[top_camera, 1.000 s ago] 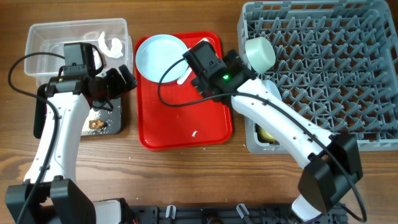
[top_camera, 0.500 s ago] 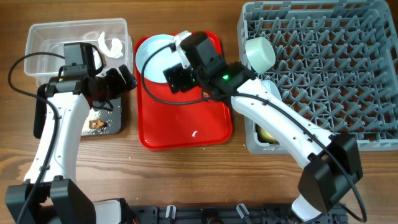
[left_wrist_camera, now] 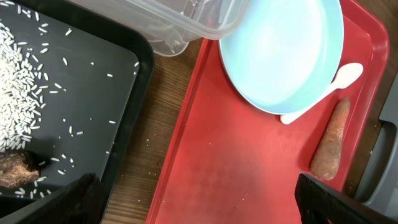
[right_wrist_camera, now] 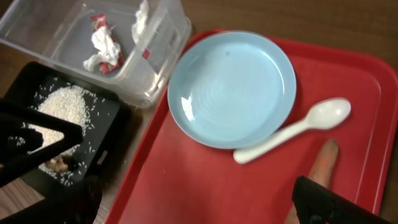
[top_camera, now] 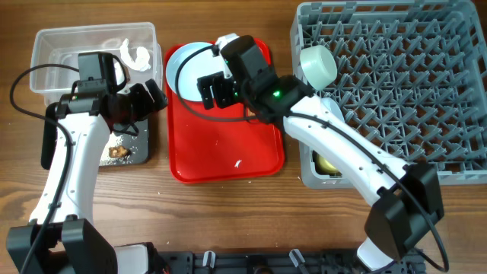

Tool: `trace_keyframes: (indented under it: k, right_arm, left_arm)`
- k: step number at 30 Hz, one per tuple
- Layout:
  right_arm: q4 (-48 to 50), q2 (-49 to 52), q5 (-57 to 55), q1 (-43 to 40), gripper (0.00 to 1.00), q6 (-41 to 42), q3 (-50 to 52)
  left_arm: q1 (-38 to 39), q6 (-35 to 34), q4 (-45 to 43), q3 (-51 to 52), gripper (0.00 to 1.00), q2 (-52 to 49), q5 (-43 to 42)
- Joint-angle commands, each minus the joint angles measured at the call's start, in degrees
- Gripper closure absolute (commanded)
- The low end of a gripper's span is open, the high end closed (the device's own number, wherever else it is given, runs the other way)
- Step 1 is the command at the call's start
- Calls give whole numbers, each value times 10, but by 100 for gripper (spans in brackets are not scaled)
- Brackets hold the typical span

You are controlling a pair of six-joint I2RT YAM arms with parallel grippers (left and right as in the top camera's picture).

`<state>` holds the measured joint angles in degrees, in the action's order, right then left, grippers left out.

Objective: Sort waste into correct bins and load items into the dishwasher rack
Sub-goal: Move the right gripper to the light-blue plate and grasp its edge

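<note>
The pale blue plate (right_wrist_camera: 231, 87) goes into the dishwasher rack, so my right gripper should next grab the plate's rim on the spoon side, leaving the opposite edge free.
The pale blue plate (right_wrist_camera: 231, 87) lies on the red tray (right_wrist_camera: 186, 186), with the white spoon (right_wrist_camera: 292, 130) and the orange-brown carrot stick (right_wrist_camera: 320, 165) beside it. My right gripper (top_camera: 215, 90) hovers open above the tray, just in front of the plate, holding nothing. My left gripper (top_camera: 152, 103) stands open and empty over the gap between the black tray (left_wrist_camera: 106, 99) and the red tray. Rice (left_wrist_camera: 25, 81) and a brown lump (left_wrist_camera: 15, 171) lie in the black tray. The clear tub (right_wrist_camera: 74, 56) holds a red-and-white wrapper (right_wrist_camera: 102, 43) and crumpled paper (right_wrist_camera: 143, 15).
The grey dishwasher rack (top_camera: 396, 84) fills the right side, with a pale bowl (top_camera: 318, 65) at its left edge and a yellow cup (top_camera: 327, 164) in its front-left corner. A white scrap (top_camera: 237, 163) lies on the red tray. My right arm reaches across the tray's right half.
My right gripper has swung left from over the tray's right side to above the tray near the plate. The left arm has not moved.
</note>
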<state>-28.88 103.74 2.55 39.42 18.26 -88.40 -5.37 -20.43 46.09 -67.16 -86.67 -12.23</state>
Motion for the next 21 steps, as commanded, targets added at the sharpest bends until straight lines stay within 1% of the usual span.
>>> trace_keyframes:
  k: [1, 4, 7, 9, 12, 13, 14, 17, 20, 21]
  right_arm:
    - [-31, -10, 31, -26, 0, 47, -61]
    - [-62, 2, 55, -50, 0, 47, -120]
    - [-70, 31, 59, -70, 0, 46, -177]
    - [-71, 55, 60, -77, 0, 46, -206]
    - [-92, 121, 75, -86, 0, 46, -263]
    - [-94, 142, 80, -87, 0, 47, -273]
    - [-97, 187, 94, -86, 0, 60, -283]
    - [-98, 233, 106, -86, 0, 80, -283]
    - [-94, 273, 101, -86, 0, 115, -283]
    - [-91, 284, 90, -86, 0, 140, -282]
  left_arm:
    - [-3, 1, -2, -10, 0, 6, 1]
    - [-3, 1, -2, -10, 0, 6, 1]
    - [-3, 1, -2, -10, 0, 6, 1]
    - [-3, 1, -2, -10, 0, 6, 1]
    - [-3, 1, -2, -10, 0, 6, 1]
    - [-3, 1, -2, -10, 0, 6, 1]
    - [-3, 1, -2, -10, 0, 6, 1]
    - [-3, 1, -2, -10, 0, 6, 1]
    - [-3, 1, -2, -10, 0, 6, 1]
    - [-3, 1, -2, -10, 0, 6, 1]
